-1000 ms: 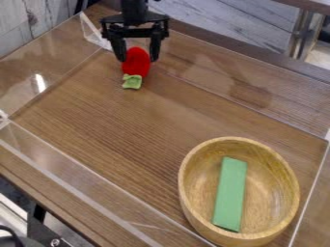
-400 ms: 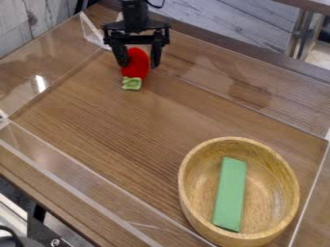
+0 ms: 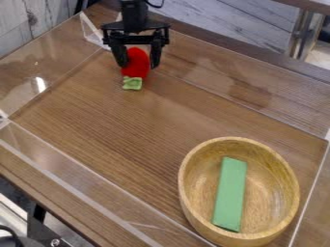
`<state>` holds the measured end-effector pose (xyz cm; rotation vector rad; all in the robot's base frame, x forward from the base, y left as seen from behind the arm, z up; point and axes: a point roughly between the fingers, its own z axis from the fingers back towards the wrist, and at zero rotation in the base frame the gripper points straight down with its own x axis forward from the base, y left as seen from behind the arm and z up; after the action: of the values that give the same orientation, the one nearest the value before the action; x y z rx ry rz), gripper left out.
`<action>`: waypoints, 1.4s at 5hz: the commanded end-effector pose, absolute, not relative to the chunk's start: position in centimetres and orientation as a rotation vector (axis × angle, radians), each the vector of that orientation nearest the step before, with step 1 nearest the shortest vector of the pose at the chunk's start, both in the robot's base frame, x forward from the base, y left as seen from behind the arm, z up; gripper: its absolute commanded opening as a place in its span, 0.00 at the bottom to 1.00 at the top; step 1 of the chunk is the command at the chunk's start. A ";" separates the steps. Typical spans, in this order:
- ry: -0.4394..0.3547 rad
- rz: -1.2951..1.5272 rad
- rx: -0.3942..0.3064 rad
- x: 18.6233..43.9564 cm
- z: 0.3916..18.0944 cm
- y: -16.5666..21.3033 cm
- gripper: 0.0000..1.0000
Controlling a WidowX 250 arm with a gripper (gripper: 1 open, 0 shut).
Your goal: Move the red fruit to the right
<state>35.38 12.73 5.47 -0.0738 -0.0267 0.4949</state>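
Note:
The red fruit should be grabbed by its red body [image 3: 137,64] next, and my gripper will stay clear of its leafy cap.
The red fruit [image 3: 135,65] lies on the wooden table near the far left, its light green leafy cap [image 3: 131,83] pointing toward the camera. My black gripper [image 3: 137,54] hangs straight down over it, open, with one finger on each side of the fruit's upper part. The fingers [image 3: 114,54] straddle the fruit, and whether they touch it cannot be told. The arm's body hides the far end of the fruit.
A round wooden bowl [image 3: 198,198] stands at the near right with a flat green bar [image 3: 231,193] inside. Clear plastic walls [image 3: 39,87] edge the table on the left, front and back. Bare wood [image 3: 194,106] stretches between the fruit and the bowl.
The gripper sank slightly around the red fruit between the oldest frame and the middle one. Since then nothing has visibly moved.

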 end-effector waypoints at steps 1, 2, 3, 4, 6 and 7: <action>-0.135 0.472 -0.065 36.9 9.0 12.8 1.00; -0.139 0.421 -0.066 36.6 9.3 13.8 1.00; -0.142 0.373 -0.067 36.4 9.6 14.8 1.00; -0.148 0.388 -0.060 36.0 8.9 15.5 1.00; -0.155 0.408 -0.053 36.0 8.6 13.8 0.00; -0.194 0.401 -0.076 36.5 11.1 14.6 0.00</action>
<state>35.87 14.00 7.41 -0.0970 -0.0933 0.4116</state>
